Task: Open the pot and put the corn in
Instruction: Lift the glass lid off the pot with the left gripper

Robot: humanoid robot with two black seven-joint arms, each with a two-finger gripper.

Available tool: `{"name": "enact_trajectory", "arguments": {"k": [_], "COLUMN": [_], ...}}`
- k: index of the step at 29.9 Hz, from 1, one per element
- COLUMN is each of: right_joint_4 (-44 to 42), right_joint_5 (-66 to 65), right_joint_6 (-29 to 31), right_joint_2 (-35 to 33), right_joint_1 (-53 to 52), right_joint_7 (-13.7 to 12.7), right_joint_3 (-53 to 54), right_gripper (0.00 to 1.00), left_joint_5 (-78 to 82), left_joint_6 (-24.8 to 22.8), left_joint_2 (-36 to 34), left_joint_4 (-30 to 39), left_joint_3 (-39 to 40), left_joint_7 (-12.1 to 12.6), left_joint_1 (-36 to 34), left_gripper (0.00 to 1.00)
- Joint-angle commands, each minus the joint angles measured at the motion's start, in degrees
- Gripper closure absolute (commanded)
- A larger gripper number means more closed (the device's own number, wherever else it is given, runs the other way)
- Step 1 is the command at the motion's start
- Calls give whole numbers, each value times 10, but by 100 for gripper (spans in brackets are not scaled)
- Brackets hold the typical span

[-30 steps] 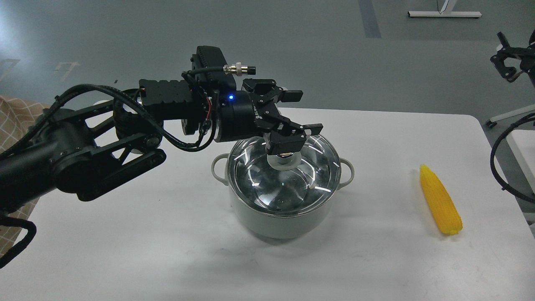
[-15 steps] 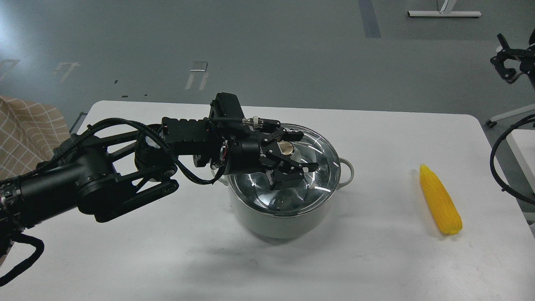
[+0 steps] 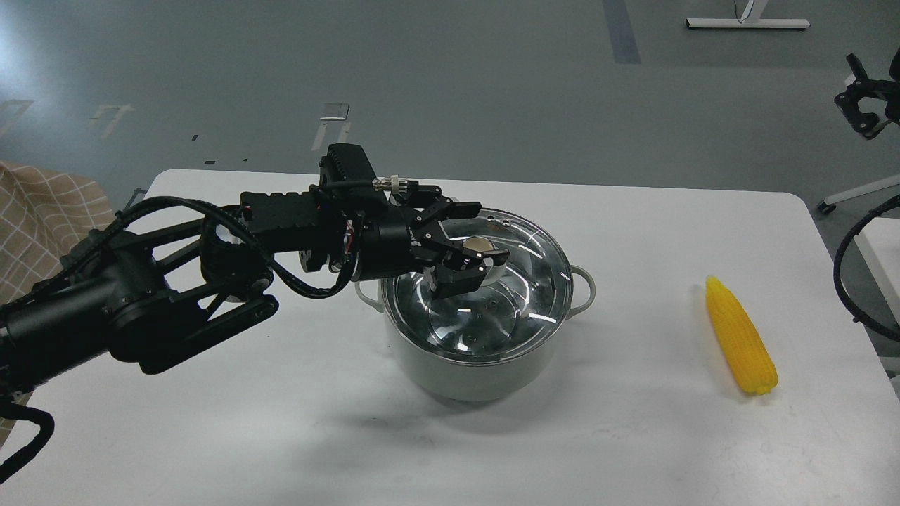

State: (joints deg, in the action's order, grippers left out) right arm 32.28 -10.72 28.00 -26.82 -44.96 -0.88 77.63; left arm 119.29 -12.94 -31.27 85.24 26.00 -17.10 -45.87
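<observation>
The glass lid (image 3: pixel 492 320) is as wide as the whole pot, so my left gripper should grab it next by its narrow metal knob (image 3: pixel 480 245).
The pale grey-green pot (image 3: pixel 460 376) stands mid-table with its glass lid (image 3: pixel 492 320) on it. My left gripper (image 3: pixel 486 233) reaches in from the left at the level of the lid's metal knob (image 3: pixel 481 246). Its jaws are open, one finger behind the knob and one in front, and the front finger is close against it. The yellow corn (image 3: pixel 742 344) lies on the table to the right of the pot, apart from both grippers. My right gripper (image 3: pixel 861 112) is small and dark at the far right edge, raised off the table.
The white table (image 3: pixel 633 436) has rounded far corners, with grey floor beyond. A checked beige cloth (image 3: pixel 42 218) is at the left edge. A black cable loop (image 3: pixel 844 274) hangs by the table's right edge.
My left gripper came down from above the lid to knob height, then drew back a little to the left. The lid, pot and corn have not moved.
</observation>
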Motion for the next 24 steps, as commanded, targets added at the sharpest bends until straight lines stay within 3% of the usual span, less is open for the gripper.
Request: {"name": "enact_trajectory", "arguments": {"k": [1,17,24], "right_joint_4": [1,2,2], "right_joint_5": [0,0,0], "right_joint_6": [0,0,0], "right_joint_2": [0,6,6], "right_joint_1": [0,0,1], "right_joint_7": [0,0,0], "right_joint_3": [0,0,0], "right_gripper": [0,0,0], "left_joint_5": [0,0,2], "left_joint_6": [2,5,13], "left_joint_2": [-5,4,6], "left_joint_4": [0,0,-4], "left_joint_3": [6,12,12], "left_joint_7": [-1,-2,-2], "left_joint_1": [14,24,46], "left_gripper": [22,22,37]}}
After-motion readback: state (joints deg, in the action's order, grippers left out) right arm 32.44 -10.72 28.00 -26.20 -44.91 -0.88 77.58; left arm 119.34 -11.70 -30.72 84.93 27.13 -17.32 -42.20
